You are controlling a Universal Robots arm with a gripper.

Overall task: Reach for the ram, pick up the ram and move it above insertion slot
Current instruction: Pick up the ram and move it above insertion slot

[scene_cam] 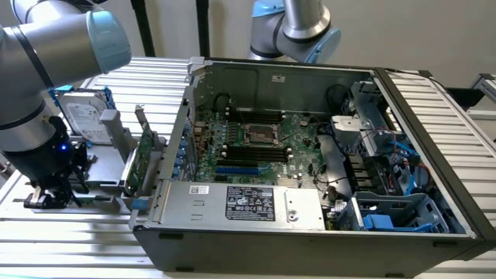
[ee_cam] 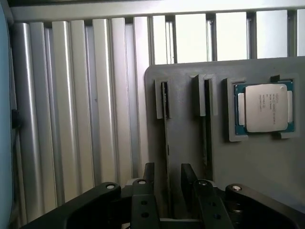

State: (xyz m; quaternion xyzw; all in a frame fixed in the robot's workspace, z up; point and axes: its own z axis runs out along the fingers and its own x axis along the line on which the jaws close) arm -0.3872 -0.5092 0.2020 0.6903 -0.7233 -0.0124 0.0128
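Note:
The gripper will next grab the ram by its bare middle part [ee_cam: 168,183], because the holder's grey end block wraps the tip of the ram [ee_cam: 166,119].
In the wrist view the ram [ee_cam: 166,119] stands on edge in a groove of a grey holder [ee_cam: 186,143], showing as a thin dark strip. My gripper [ee_cam: 168,171] is open, one finger on each side of the strip's near end, with small gaps to it. A second thin strip [ee_cam: 208,124] stands in the neighbouring groove. In the exterior view my gripper [scene_cam: 50,196] hangs low over the holder at the exterior view's left, outside the computer case. The insertion slot [scene_cam: 254,152] is one of several parallel black sockets on the motherboard inside the case, far from the gripper.
A processor chip [ee_cam: 265,107] lies in a recess of the holder. A green expansion card [scene_cam: 141,156] stands between the gripper and the open case [scene_cam: 310,247], and a hard drive [scene_cam: 85,119] stands at the back of the holder. A short blue slot [scene_cam: 236,170] lies beside the black sockets. A second arm [scene_cam: 298,26] stands behind.

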